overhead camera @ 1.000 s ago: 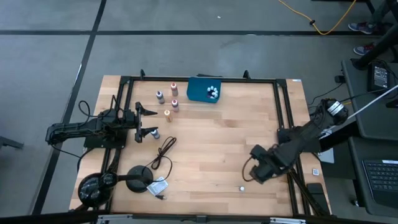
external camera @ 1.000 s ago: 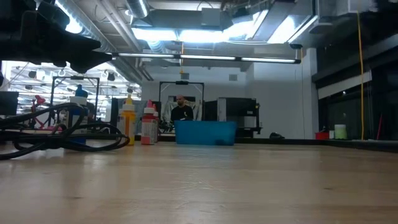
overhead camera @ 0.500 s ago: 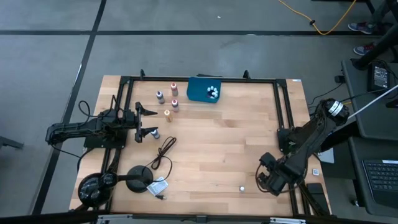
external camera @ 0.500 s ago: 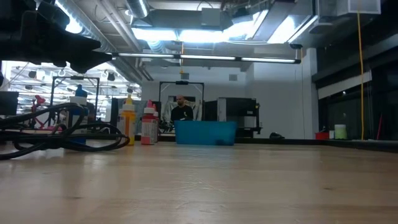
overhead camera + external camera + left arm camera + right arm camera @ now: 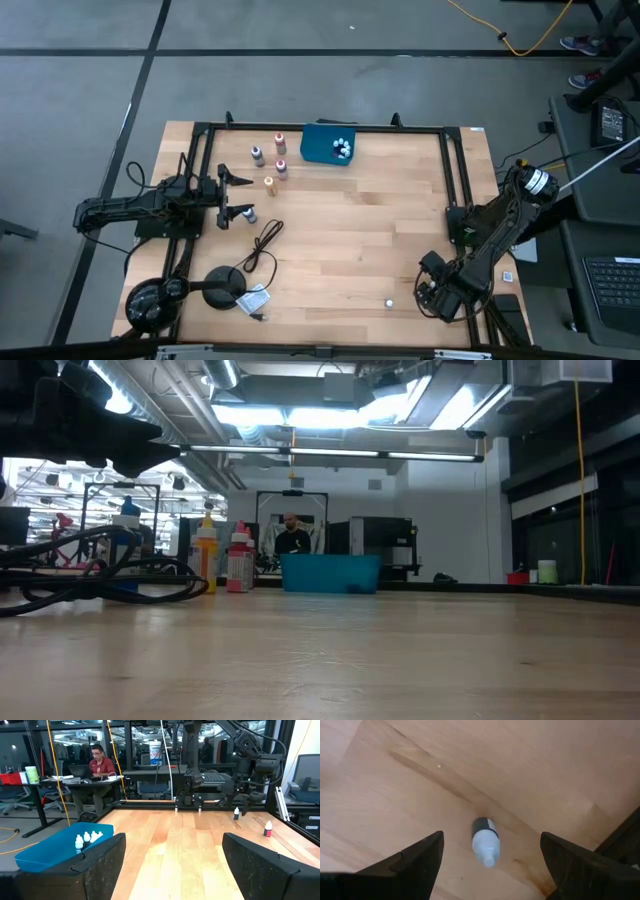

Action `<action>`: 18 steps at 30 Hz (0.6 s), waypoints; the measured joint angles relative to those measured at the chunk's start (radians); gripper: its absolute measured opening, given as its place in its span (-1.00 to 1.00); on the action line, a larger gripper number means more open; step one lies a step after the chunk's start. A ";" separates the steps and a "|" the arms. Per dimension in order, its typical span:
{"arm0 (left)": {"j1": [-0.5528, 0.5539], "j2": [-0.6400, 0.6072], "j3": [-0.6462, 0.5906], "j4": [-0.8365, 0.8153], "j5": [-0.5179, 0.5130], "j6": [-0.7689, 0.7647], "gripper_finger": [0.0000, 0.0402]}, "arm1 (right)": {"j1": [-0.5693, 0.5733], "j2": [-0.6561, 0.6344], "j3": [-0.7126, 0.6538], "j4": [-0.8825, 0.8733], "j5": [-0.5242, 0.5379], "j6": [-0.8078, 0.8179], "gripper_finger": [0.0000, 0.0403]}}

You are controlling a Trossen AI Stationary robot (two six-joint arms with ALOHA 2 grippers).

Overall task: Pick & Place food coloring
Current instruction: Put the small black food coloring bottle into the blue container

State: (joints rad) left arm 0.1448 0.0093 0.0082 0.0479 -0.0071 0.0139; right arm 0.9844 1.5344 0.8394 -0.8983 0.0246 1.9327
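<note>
My right gripper has the pale cap (image 5: 486, 846) level between its fingers. It needs to close on the dark-bodied bottle now and would hold it.
One food coloring bottle (image 5: 484, 840), dark-bodied with a pale cap, stands upright on the wood near the table's near right corner (image 5: 389, 302) (image 5: 236, 813). My right gripper (image 5: 491, 836) (image 5: 434, 290) points down above it, open, a finger on either side of it in the right wrist view and touching nothing. More food coloring bottles (image 5: 270, 165) stand at the far left, and several whitish ones sit in the teal tray (image 5: 322, 143). My left gripper (image 5: 243, 196) (image 5: 172, 840) waits level at the left edge, open with nothing between its fingers.
A black cable (image 5: 264, 245) and a round black stand (image 5: 228, 283) lie at the near left. A red-bodied bottle (image 5: 268, 828) stands alone on the wood. The dark frame rail (image 5: 462, 200) runs along the right edge beside my right arm. A person (image 5: 291, 536) sits beyond the far edge.
My right gripper has gone toward the table's near edge and a little to the right, has come down, and has rolled about its own axis; its fingers stay open. The bottles have not moved.
</note>
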 joint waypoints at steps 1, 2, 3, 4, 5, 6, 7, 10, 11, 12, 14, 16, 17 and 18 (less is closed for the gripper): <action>0.000 0.000 0.000 0.000 0.000 0.000 0.63 | 0.000 0.006 0.000 0.011 0.000 0.000 0.63; 0.000 0.000 0.000 0.000 0.000 0.000 0.63 | 0.000 0.010 0.000 0.024 0.000 -0.003 0.61; 0.000 0.000 0.000 0.000 0.000 0.000 0.64 | 0.000 0.012 0.000 0.032 0.000 -0.004 0.58; 0.000 0.000 0.000 0.000 0.000 0.000 0.64 | 0.000 0.014 0.000 0.037 0.000 -0.006 0.54; 0.000 0.000 0.000 0.000 0.000 0.000 0.64 | 0.000 0.017 0.000 0.046 0.000 -0.008 0.50; 0.000 0.000 0.000 0.000 0.000 0.000 0.64 | 0.000 0.018 0.000 0.052 0.000 -0.008 0.45; 0.000 0.000 0.000 0.000 0.000 0.000 0.63 | 0.000 0.018 0.000 0.053 0.000 -0.008 0.39; 0.000 0.000 0.000 0.000 0.000 0.000 0.63 | 0.000 0.018 0.000 0.052 0.000 -0.009 0.21; 0.000 0.000 0.000 0.000 0.000 0.000 0.63 | 0.000 0.018 0.000 0.052 0.000 -0.009 0.16; 0.000 0.000 0.000 0.000 0.000 0.000 0.64 | 0.000 0.018 0.000 0.052 0.000 -0.009 0.10; 0.000 0.000 0.000 0.000 0.000 0.000 0.64 | 0.000 0.018 0.000 0.052 0.000 -0.011 0.00; 0.000 0.000 0.000 0.000 0.000 0.000 0.63 | 0.000 0.018 0.000 0.052 0.000 -0.011 -0.09; 0.000 0.000 0.000 0.000 0.000 0.000 0.63 | 0.000 0.018 0.000 0.052 0.000 -0.011 -0.13; 0.000 0.000 0.000 0.000 0.000 0.000 0.63 | 0.000 0.018 0.000 0.052 0.000 -0.011 -0.17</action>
State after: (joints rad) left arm 0.1448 0.0093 0.0086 0.0482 -0.0071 0.0139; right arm 0.9840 1.5520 0.8394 -0.8463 0.0246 1.9217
